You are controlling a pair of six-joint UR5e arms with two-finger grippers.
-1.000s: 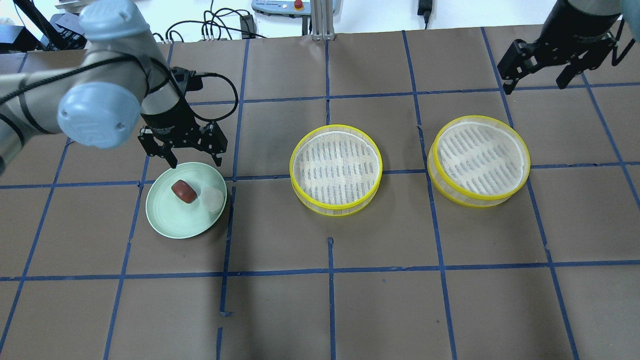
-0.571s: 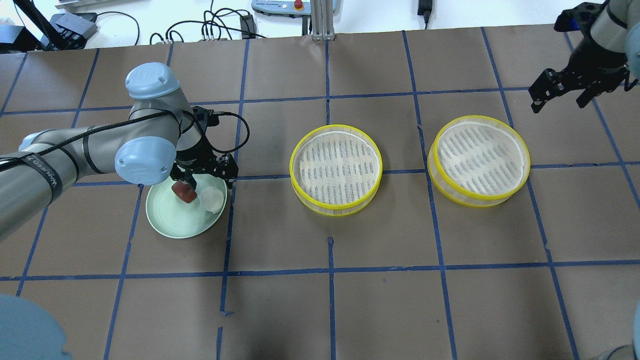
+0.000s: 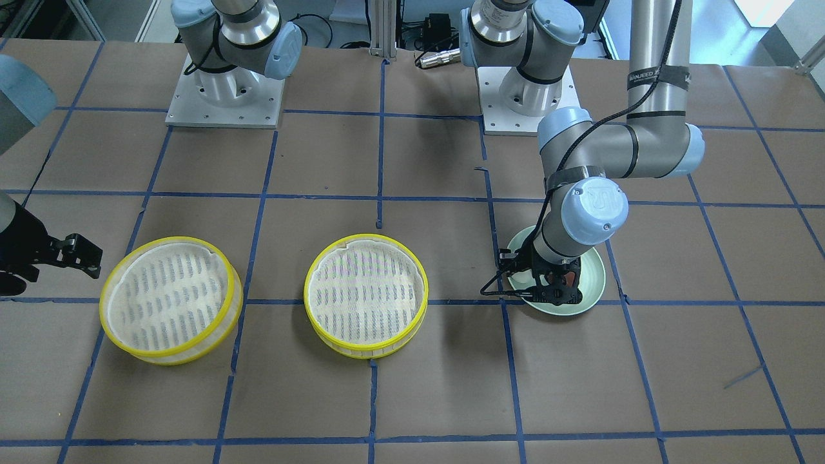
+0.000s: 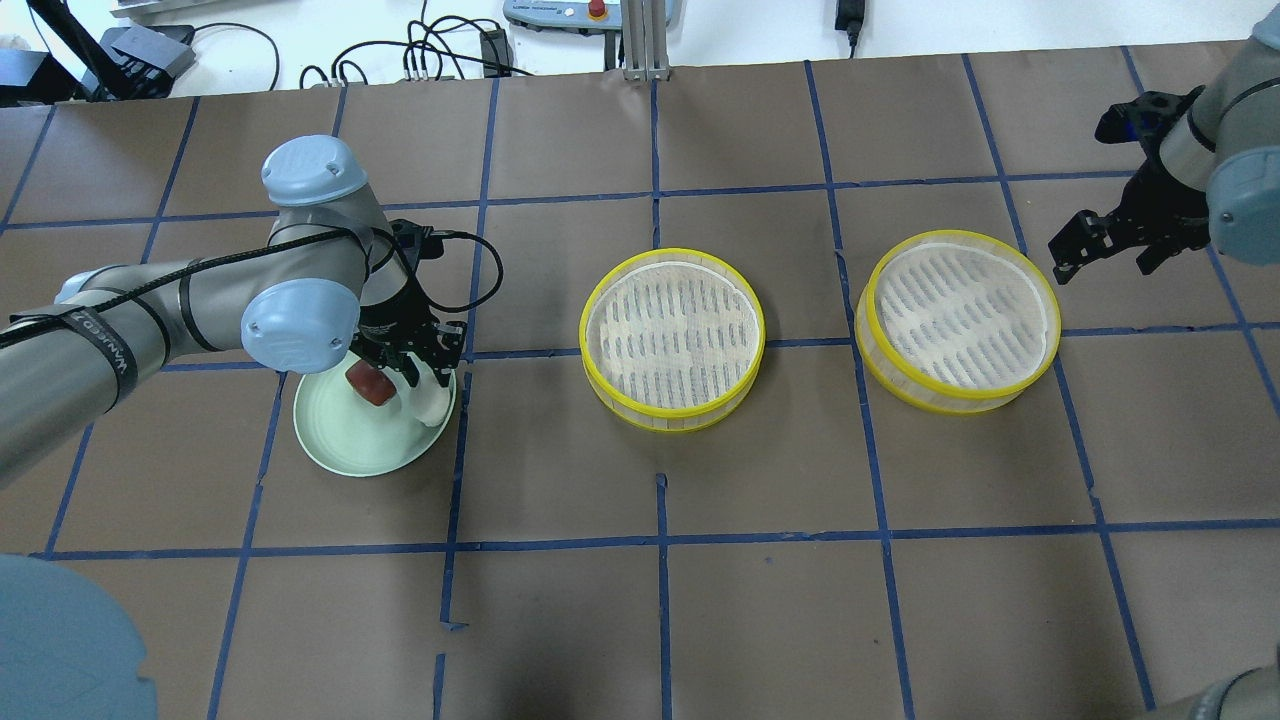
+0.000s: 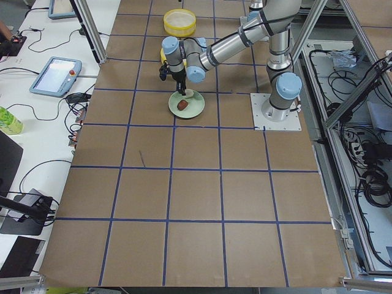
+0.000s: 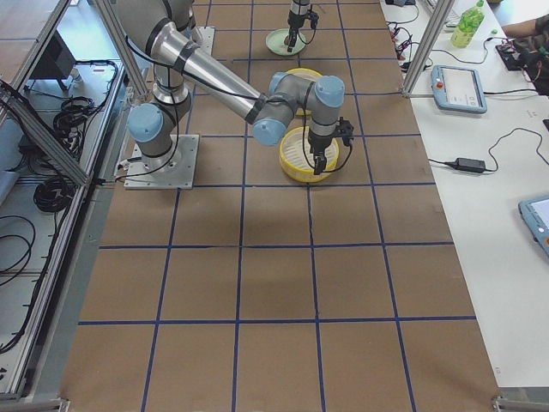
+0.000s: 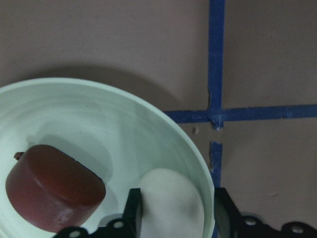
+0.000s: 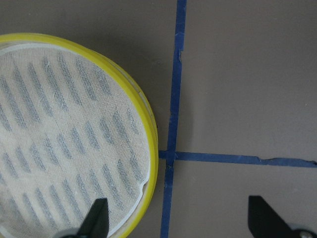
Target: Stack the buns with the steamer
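My left gripper is to grab the white bun by its rounded sides next, so that it can be moved off the pale green plate.
The white bun (image 4: 430,400) and the dark reddish-brown bun (image 4: 368,385) lie side by side on a pale green plate (image 4: 345,450). My left gripper (image 4: 425,378) is low over the plate, open, with its fingers on either side of the white bun (image 7: 171,206). The brown bun (image 7: 54,186) lies just beside them. Two empty yellow-rimmed steamer baskets stand apart, one at mid-table (image 4: 672,335) and one to the right (image 4: 955,320). My right gripper (image 4: 1100,250) is open and empty, above the right basket's outer rim (image 8: 148,148).
Blue tape lines cross the brown table. Cables and a controller box (image 4: 590,12) lie beyond the far edge. The two arm bases (image 3: 225,96) stand at the robot's side of the table.
My left arm has come down onto the plate and its fingers have drawn in around the white bun. My right gripper has moved down and closer to the right basket.
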